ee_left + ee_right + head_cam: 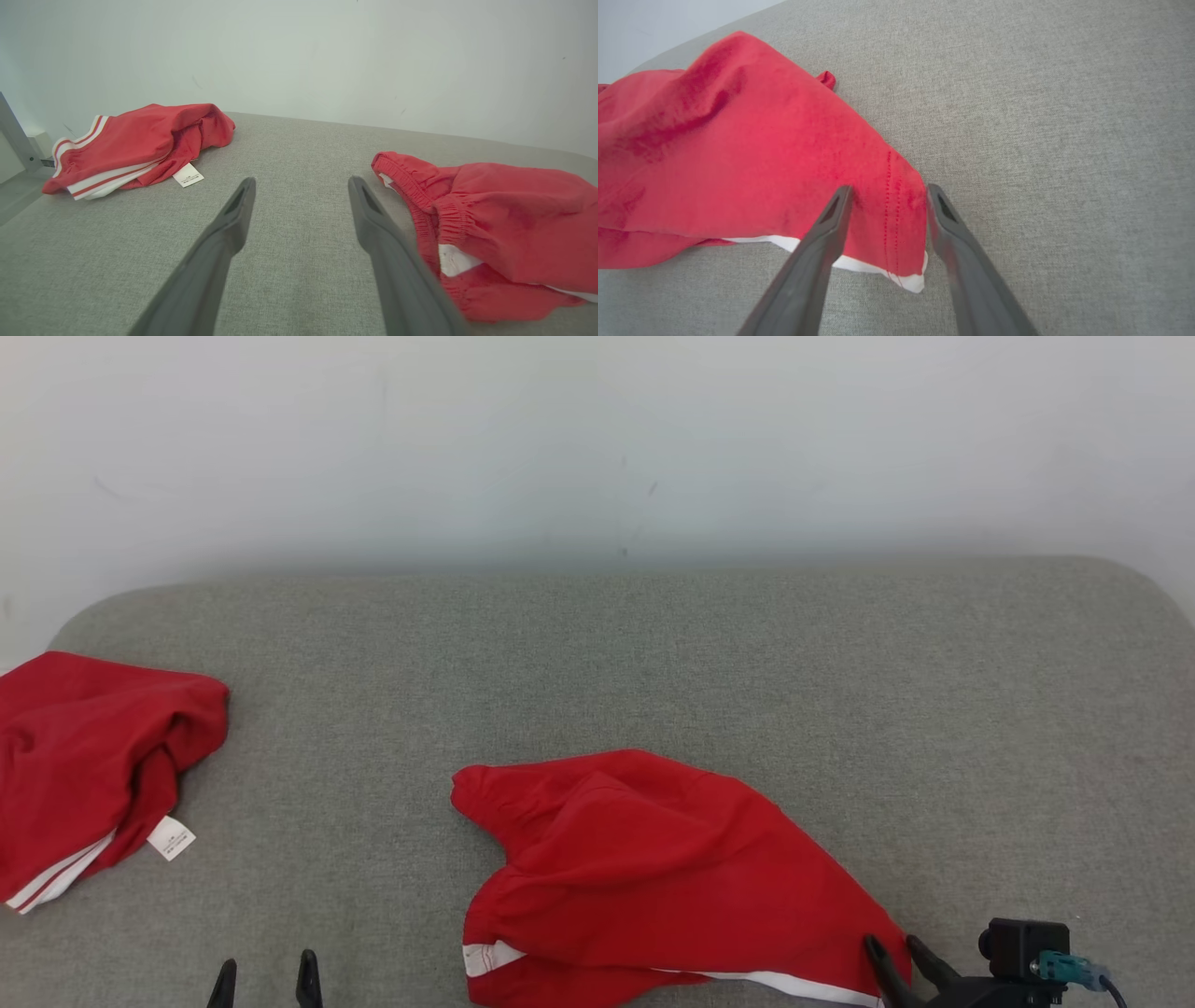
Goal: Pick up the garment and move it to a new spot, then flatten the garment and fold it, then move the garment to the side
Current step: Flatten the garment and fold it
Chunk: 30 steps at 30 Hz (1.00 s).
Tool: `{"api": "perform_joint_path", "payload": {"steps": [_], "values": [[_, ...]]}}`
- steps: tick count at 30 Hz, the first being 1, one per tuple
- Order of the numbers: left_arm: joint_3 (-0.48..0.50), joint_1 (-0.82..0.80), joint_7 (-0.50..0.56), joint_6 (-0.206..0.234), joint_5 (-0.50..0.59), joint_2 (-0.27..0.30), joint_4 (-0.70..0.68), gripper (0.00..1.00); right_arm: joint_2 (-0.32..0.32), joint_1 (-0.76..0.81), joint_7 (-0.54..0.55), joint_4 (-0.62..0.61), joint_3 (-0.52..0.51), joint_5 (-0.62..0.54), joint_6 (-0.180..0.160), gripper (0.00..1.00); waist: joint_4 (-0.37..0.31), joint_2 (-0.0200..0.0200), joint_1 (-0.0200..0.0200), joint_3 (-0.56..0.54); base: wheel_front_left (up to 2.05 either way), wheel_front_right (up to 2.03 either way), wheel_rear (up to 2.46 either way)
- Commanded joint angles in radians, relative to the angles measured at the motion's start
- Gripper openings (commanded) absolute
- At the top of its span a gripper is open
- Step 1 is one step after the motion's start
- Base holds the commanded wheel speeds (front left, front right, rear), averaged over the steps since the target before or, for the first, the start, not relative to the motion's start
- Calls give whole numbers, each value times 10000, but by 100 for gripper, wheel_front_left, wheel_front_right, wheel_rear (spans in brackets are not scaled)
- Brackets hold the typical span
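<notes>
The crumpled red cloth (627, 840) still needs to be flattened. My right gripper should next grab the shorts by their stitched hem corner (892, 956).
The garment (644, 868) is a pair of red shorts with white trim, lying crumpled on the grey padded surface near the front middle. In the left wrist view the garment (504, 219) shows its elastic waistband to the right of my fingers. My right gripper (901, 961) sits at its right hem corner. In the right wrist view the garment (738, 163) has that stitched corner lying between the parted fingers of the right gripper (889, 189), which is open. My left gripper (266, 980) is open at the front left, over bare surface, and the left gripper (301, 186) holds nothing.
A second red garment (84, 765) with white stripes and a white label lies bunched at the surface's left edge, also seen as the second garment (140, 140). A pale wall (597, 448) rises behind the grey surface (747, 653), whose back corners are rounded.
</notes>
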Motion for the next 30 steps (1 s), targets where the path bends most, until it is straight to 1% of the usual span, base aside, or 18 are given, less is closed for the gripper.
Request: {"api": "perform_joint_path", "payload": {"steps": [1, 2, 3, 4, 5, 6, 7, 16, 17, 18, 25, 30], "values": [[33, -88, -33, -25, 52, -22, 38, 100, -54, -64, 15, 5, 16, 51, 31, 48, 12, 0, 0, 14, 0, 0, 0], [34, -101, -34, -42, 58, -29, 52, 100, -65, -82, 22, 5, 34, 65, 31, 40, 17, 0, 0, 23, 0, 0, 0], [39, -110, -34, -54, 57, -34, 69, 100, -64, -92, 31, 11, 55, 75, 31, 33, 19, 0, 0, 29, 0, 0, 0], [41, -107, -32, -68, 55, -37, 102, 100, -60, -97, 32, 23, 75, 90, 31, 20, 20, 0, 0, 34, 0, 0, 0], [43, -107, -34, -81, 51, -39, 122, 100, -57, -99, 33, 35, 90, 98, 31, 15, 20, 0, 0, 37, 0, 0, 0], [44, -105, -32, -70, 51, -39, 131, 100, -55, -105, 37, 53, 105, 91, 31, 4, 20, 0, 0, 41, 0, 0, 0], [41, -101, -32, -68, 51, -41, 147, 100, -55, -112, 39, 73, 116, 90, 31, 0, 21, 0, 0, 47, 0, 0, 0], [-12, -52, -32, -123, -22, -47, 185, 100, -118, -151, -23, 220, 168, 71, 31, 0, 45, 0, 0, 54, 0, 0, 0], [-18, -43, -32, -125, -30, -48, 182, 100, -125, -148, -45, 223, 129, 30, 31, 39, 49, 0, 0, 59, 0, 0, 0], [-24, -34, -32, -128, -41, -48, 184, 100, -120, -142, -69, 229, 78, -1, 31, 100, 50, 0, 0, 65, 0, 0, 0], [9, -59, -34, -155, -56, -48, 186, 100, -68, -138, -114, 340, -121, 44, 31, 100, 57, 0, 0, 167, 0, 0, 0], [-7, -166, -33, -171, -23, -49, 174, 100, -42, -294, 2, 461, 34, 226, 31, 100, 79, 0, 0, 283, 0, 0, 0]]}}
